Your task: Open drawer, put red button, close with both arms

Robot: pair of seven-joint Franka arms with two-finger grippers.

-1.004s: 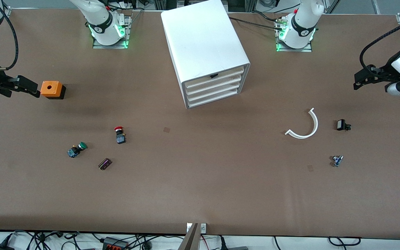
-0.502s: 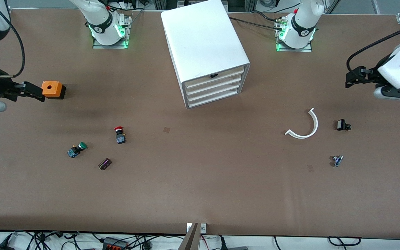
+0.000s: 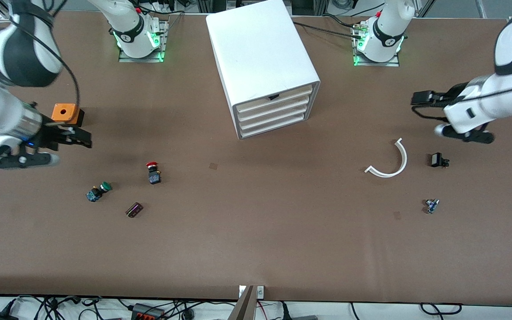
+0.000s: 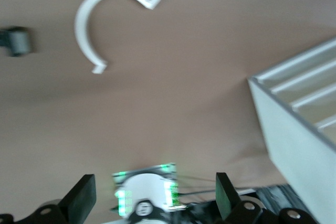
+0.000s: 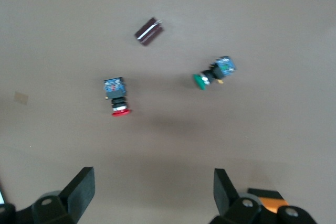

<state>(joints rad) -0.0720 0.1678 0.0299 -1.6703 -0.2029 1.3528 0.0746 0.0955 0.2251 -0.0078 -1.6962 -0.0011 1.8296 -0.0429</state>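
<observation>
My right gripper is going to grab the red button's boxy blue body (image 3: 154, 177) next, so that it can put the button into the cabinet's drawer, which is still closed and needs to be opened first.
The white four-drawer cabinet (image 3: 265, 66) stands mid-table between the arm bases. All its drawers are shut, including the second drawer from the top (image 3: 276, 108). The red button (image 3: 153, 171) lies on the table toward the right arm's end and also shows in the right wrist view (image 5: 118, 100). My right gripper (image 3: 82, 138) is open and empty over the table beside the orange box; its wrist view (image 5: 152, 190) shows wide-apart jaws. My left gripper (image 3: 418, 98) is open and empty over the table toward the left arm's end, with wide-apart jaws in its wrist view (image 4: 155, 198).
An orange box (image 3: 66, 114), a green button (image 3: 99, 191) and a small dark block (image 3: 134, 209) lie around the red button. A white curved piece (image 3: 391, 161), a small black part (image 3: 437, 160) and a small blue part (image 3: 431, 205) lie toward the left arm's end.
Both arms have swung in from the table's ends. My right gripper has come past the orange box toward the buttons. My left gripper has moved toward the cabinet. Nothing on the table has moved.
</observation>
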